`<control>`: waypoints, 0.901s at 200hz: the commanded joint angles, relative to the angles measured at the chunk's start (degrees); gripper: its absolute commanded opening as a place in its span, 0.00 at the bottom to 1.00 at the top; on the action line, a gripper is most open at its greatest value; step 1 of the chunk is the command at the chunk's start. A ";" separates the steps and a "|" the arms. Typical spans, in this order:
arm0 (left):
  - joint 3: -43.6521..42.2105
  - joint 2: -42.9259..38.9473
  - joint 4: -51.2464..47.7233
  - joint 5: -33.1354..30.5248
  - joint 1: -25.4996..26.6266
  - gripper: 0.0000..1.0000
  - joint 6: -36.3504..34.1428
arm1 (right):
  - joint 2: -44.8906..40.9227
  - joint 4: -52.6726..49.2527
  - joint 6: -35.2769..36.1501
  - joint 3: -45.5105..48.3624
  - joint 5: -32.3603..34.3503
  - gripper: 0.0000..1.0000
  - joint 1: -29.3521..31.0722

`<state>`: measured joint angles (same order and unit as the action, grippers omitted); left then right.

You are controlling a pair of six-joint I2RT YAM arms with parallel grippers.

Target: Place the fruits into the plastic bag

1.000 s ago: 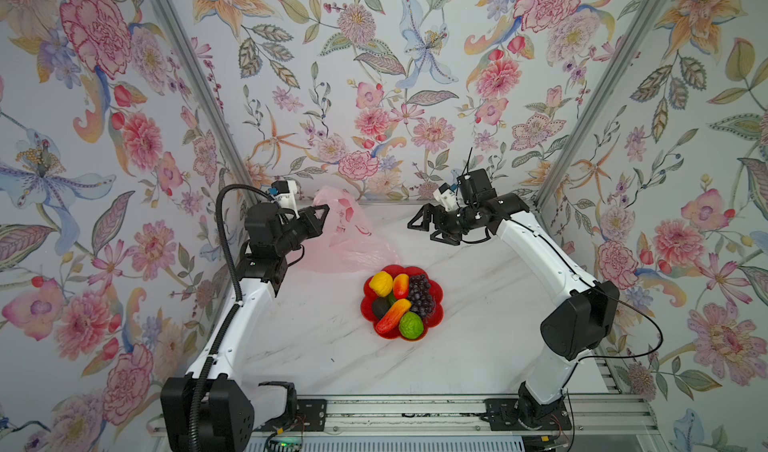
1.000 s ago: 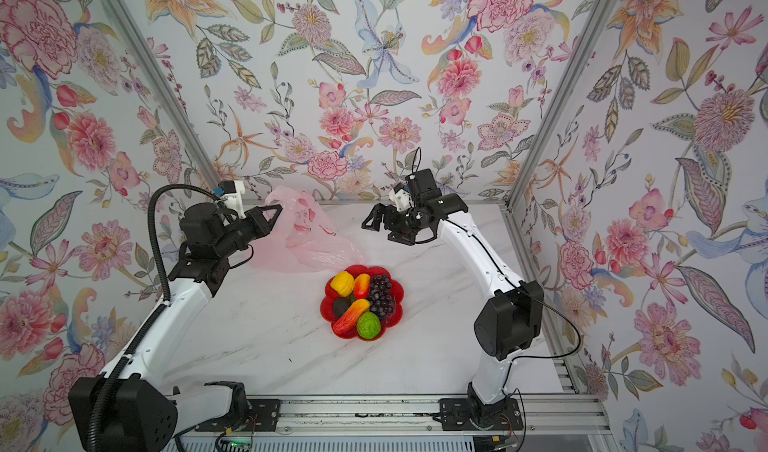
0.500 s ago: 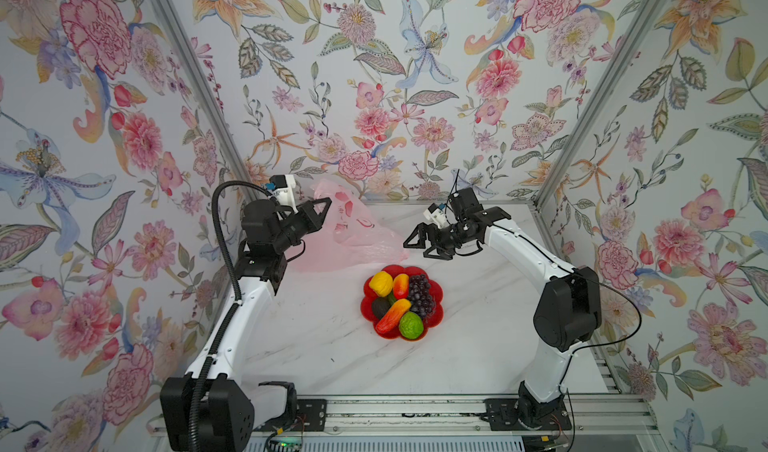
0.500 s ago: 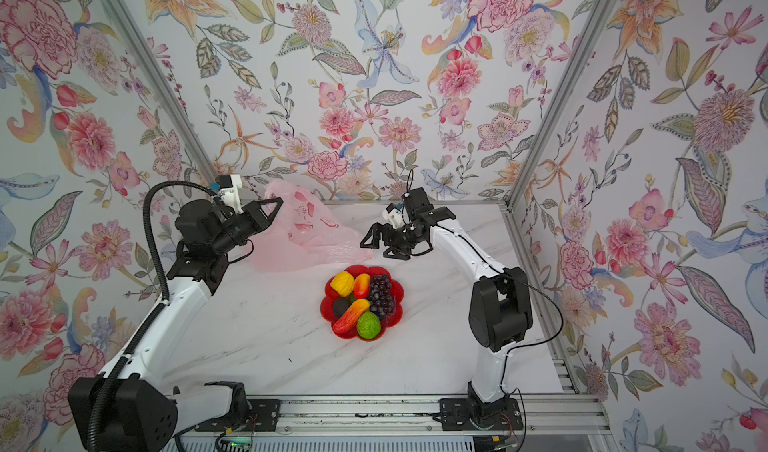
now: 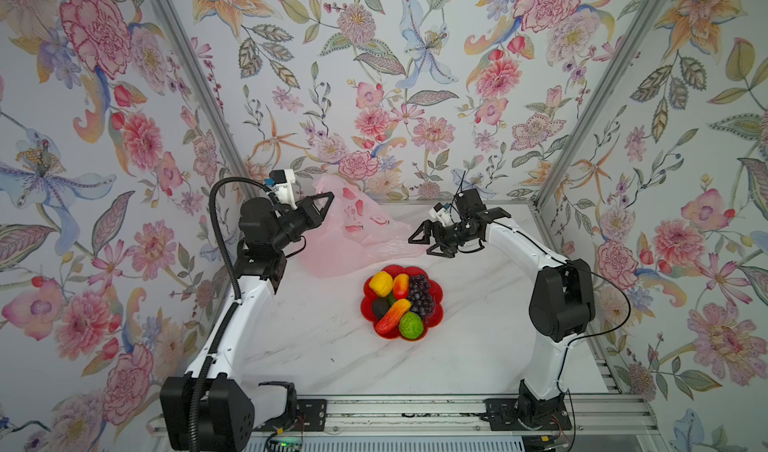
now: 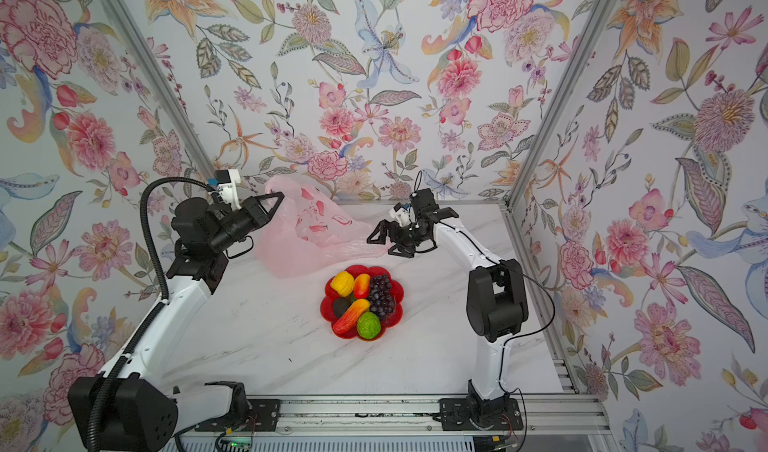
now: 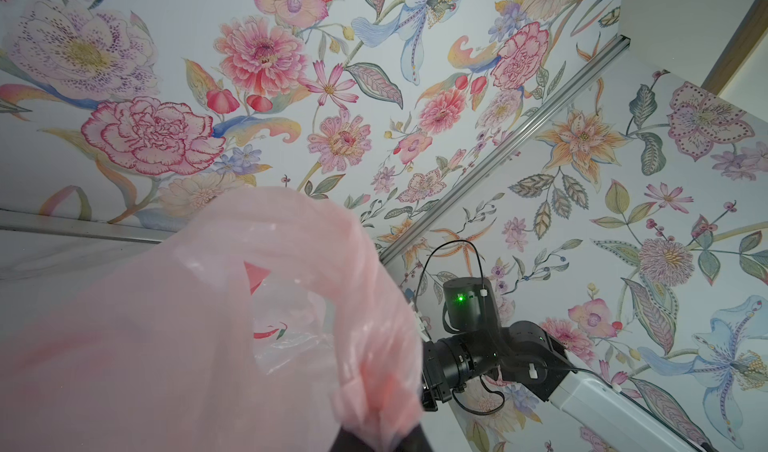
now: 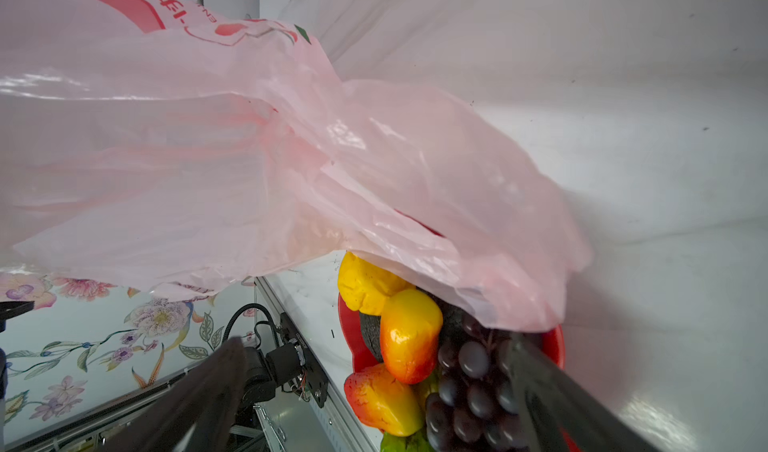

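Observation:
The bag's edge stops ahead of my right gripper's open fingers, so my right gripper next should move about 3 cm outward and about 2 cm up before closing on the bag's edge (image 5: 416,248) (image 8: 457,280).
The pale pink plastic bag (image 5: 357,237) (image 6: 307,233) lies at the back of the table, one corner raised. My left gripper (image 5: 328,198) (image 7: 378,445) is shut on that raised bunch of film. The fruits sit piled on a red flower-shaped plate (image 5: 438,294): a yellow lumpy one (image 5: 381,283), two mangoes (image 5: 400,285) (image 5: 392,316), grapes (image 5: 420,294), an avocado (image 5: 380,307) and a green bumpy ball (image 5: 411,325). My right gripper (image 5: 422,246) (image 8: 374,387) hangs open by the bag's right edge, behind the plate, holding nothing. In the right wrist view the bag (image 8: 249,158) hides part of the fruits.
Floral walls close in the table on three sides, with metal corner posts (image 5: 582,109). An aluminium rail (image 5: 395,412) carrying both arm bases runs along the front edge. White marble tabletop (image 5: 316,346) lies in front of the plate.
My right gripper has come down and slightly left to the bag's right edge, still open. My left gripper has lifted the bag's corner a little higher.

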<state>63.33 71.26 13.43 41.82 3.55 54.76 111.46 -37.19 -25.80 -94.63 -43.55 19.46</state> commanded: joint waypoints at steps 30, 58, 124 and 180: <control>1.18 -0.86 1.84 1.94 -0.29 0.00 0.87 | 1.04 -3.09 -1.93 0.06 8.86 0.99 -1.05; 0.91 -1.04 2.12 2.12 -0.34 0.00 1.18 | 1.77 -2.38 -1.16 -0.47 6.28 0.99 -0.71; -0.01 -1.48 3.61 2.47 -0.74 0.00 2.37 | 5.25 0.27 -2.30 -4.42 0.49 0.91 1.82; 0.25 -1.53 0.75 2.03 -0.93 0.00 -0.55 | 2.40 0.44 -2.78 -4.02 3.03 0.71 1.65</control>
<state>63.31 71.22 15.09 43.13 3.03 56.23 115.98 -37.21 -28.36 -97.51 -41.69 21.45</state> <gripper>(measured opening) 0.047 0.741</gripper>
